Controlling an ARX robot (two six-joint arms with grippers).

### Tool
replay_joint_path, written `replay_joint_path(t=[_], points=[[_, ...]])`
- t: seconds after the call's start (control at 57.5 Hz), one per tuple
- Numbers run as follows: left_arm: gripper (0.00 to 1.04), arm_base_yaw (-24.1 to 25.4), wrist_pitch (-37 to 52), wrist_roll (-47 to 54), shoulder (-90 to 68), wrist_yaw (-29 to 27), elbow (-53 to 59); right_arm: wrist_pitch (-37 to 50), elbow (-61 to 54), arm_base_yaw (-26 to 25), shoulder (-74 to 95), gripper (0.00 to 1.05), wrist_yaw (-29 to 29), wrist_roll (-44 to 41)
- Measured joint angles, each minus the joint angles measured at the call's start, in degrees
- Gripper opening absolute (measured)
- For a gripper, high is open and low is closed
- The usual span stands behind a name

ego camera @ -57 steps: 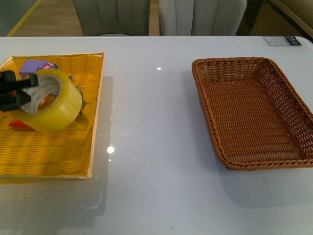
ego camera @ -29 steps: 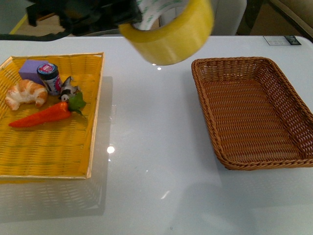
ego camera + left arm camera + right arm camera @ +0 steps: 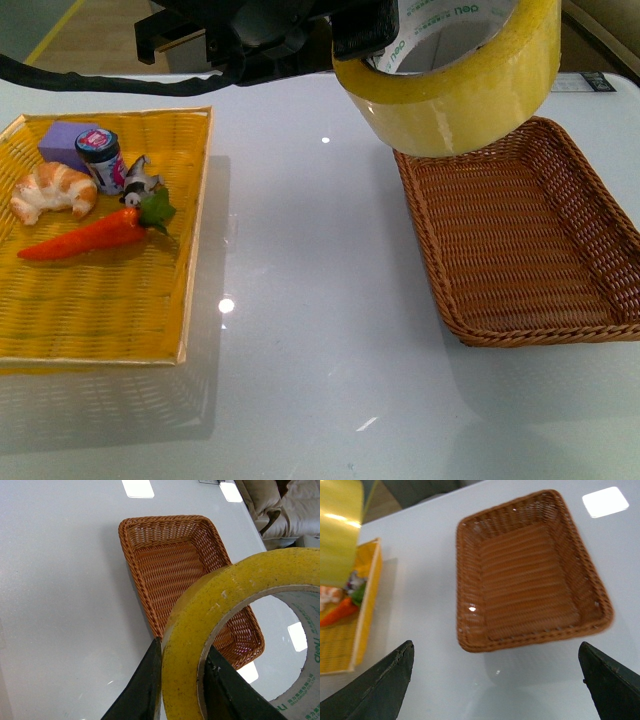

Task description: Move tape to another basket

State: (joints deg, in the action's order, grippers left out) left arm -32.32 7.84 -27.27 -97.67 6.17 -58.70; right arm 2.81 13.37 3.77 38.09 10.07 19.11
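I should next grab the tape's free side across its core [image 3: 537, 45] with my right gripper to move the tape, since my left gripper's black fingers already cover its other side.
My left gripper [image 3: 362, 38] is shut on the wall of the yellowish tape roll [image 3: 455, 95] and holds it high in the air over the far left corner of the dark brown wicker basket [image 3: 610, 215]. In the left wrist view the two black fingers [image 3: 140, 690] pinch the tape [image 3: 185, 645] with the basket [image 3: 150, 545] below it. The tape's white core shows green print. My right gripper [image 3: 495, 680] is open and empty above the white table near the basket [image 3: 470, 630]; the tape [image 3: 337, 530] shows at that view's edge.
A flat yellow woven tray [image 3: 100, 310] at the left holds a croissant [image 3: 52, 190], a toy carrot [image 3: 95, 235], a small jar [image 3: 102, 158], a purple block [image 3: 62, 138] and a small figure. White table [image 3: 310, 300] lies between tray and basket. Chairs stand behind.
My left arm lifted the tape out of the yellow tray and carried it up and to the right, now over the brown basket's far left corner.
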Motion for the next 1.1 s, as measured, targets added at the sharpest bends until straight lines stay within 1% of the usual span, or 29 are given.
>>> replay_joint_path(t=[0.087, 0.209, 0.348, 0.47, 0.627, 0.888, 1.097], points=[[0.15, -0.2, -0.4, -0.5, 0.9, 0.3, 0.1, 11.8, 1.1, 0.4, 9.6, 0.96, 5.6, 3.9], [0.15, -0.6, -0.5, -0.5, 1.6, 0.4, 0.4, 23.9, 1.9, 1.1, 18.7, 0.96, 10.5, 8.7], [0.15, -0.8, -1.1, -0.5, 1.6, 0.9, 0.5, 35.9, 3.1, 2.1, 26.5, 0.96, 14.3, 14.9], [0.15, -0.8, -1.2, -0.5, 1.6, 0.9, 0.5, 43.5, 4.0, 3.3, 31.2, 0.96, 16.1, 18.1], [0.15, -0.8, -1.5, -0.7, 1.6, 1.3, 0.6, 49.9, 4.9, 4.9, 35.5, 0.96, 18.0, 20.8], [0.15, -0.8, -1.6, -1.2, 1.6, 1.7, 0.8, 52.9, 6.7, 7.0, 41.1, 0.96, 19.6, 21.8], [0.15, -0.8, -1.7, -1.6, 1.6, 2.5, 0.8, 55.1, 7.9, 7.9, 44.2, 0.96, 19.8, 22.7]])
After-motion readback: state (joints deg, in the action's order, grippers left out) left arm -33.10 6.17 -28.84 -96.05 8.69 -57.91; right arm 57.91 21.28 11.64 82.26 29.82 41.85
